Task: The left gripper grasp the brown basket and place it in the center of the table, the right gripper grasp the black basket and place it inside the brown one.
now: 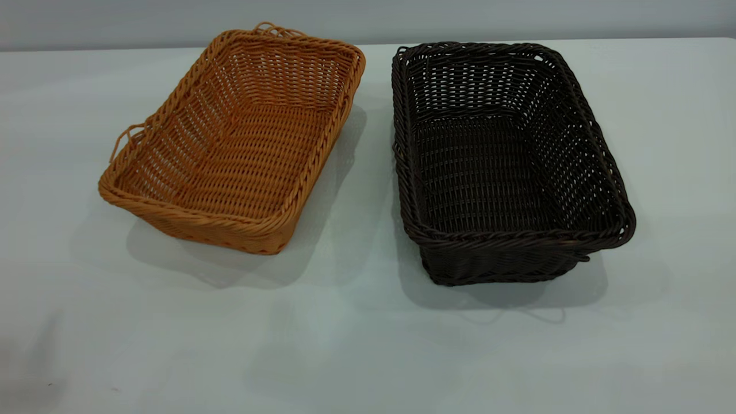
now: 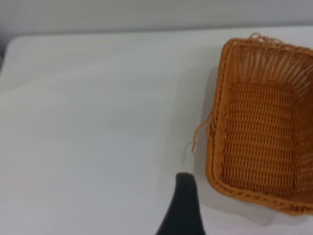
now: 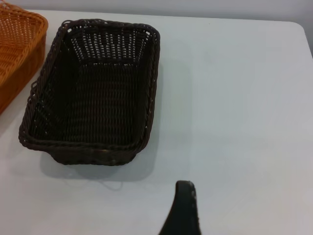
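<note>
Next, my left gripper grabs the brown basket's long rim with the loose piece [image 1: 170, 104], to set the brown basket [image 1: 241, 155] at the center of the table.
The brown basket [image 1: 241, 155] stands empty on the left half of the white table [image 1: 345, 345], turned at a slight angle. The black basket [image 1: 494, 167] stands empty beside it on the right, with a narrow gap between them. Neither gripper shows in the exterior view. In the left wrist view a small black part of my left gripper [image 2: 183, 205] hovers over bare table beside the brown basket [image 2: 259, 142], apart from its rim. In the right wrist view a black part of my right gripper [image 3: 185, 208] is over bare table, apart from the black basket [image 3: 98, 98].
A loose wicker strand [image 2: 200, 129] hangs from the brown basket's side. A corner of the brown basket [image 3: 14, 49] shows in the right wrist view. The table's far edge [image 1: 632, 39] runs behind both baskets. White tabletop lies in front of both baskets.
</note>
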### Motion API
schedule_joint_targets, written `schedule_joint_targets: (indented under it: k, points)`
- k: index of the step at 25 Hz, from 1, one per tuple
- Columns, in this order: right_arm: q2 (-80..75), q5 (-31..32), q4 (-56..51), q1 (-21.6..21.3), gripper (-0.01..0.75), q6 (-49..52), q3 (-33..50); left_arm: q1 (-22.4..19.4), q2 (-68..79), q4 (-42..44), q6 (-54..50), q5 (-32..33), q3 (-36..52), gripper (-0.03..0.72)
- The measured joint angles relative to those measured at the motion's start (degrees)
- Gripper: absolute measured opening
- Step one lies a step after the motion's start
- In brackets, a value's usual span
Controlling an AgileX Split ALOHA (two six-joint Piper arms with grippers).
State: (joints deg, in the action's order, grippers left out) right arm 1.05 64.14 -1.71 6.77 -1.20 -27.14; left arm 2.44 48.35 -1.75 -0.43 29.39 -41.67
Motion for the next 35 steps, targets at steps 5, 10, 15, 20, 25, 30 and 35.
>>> schedule_joint_targets:
  k: [5, 10, 15, 20, 25, 30, 35]
  points:
    - [0.0, 0.0, 3.1, 0.0, 0.574, 2.8, 0.0, 1.1, 20.3, -1.5, 3.0, -5.5, -9.7, 0.584]
    - [-1.9, -0.6, 6.6, 0.0, 0.574, 6.2, -0.2, 4.8, 40.2, -1.7, 4.0, -9.8, -19.2, 0.584]
    - [-11.0, -3.9, 7.0, 0.0, 0.574, 7.0, -2.8, 6.3, 56.9, -1.8, 4.1, -13.3, -26.6, 0.584]
    - [-26.5, -9.3, 6.8, 0.0, 0.574, 8.0, -6.2, 7.4, 69.2, -1.8, 4.2, -14.1, -32.4, 0.584]
    - [-42.1, -13.2, 3.9, 0.0, 0.574, 8.4, -9.6, 8.1, 76.7, -1.8, 4.6, -17.2, -35.0, 0.584]
    - [-56.7, -16.6, -1.2, 0.0, 0.574, 8.5, -11.4, 8.2, 82.4, -1.8, 5.1, -19.5, -37.9, 0.582]
    - [-68.4, -19.4, -9.2, 0.0, 0.574, 7.9, -11.5, 8.3, 87.8, -1.8, 5.2, -20.4, -40.7, 0.469]
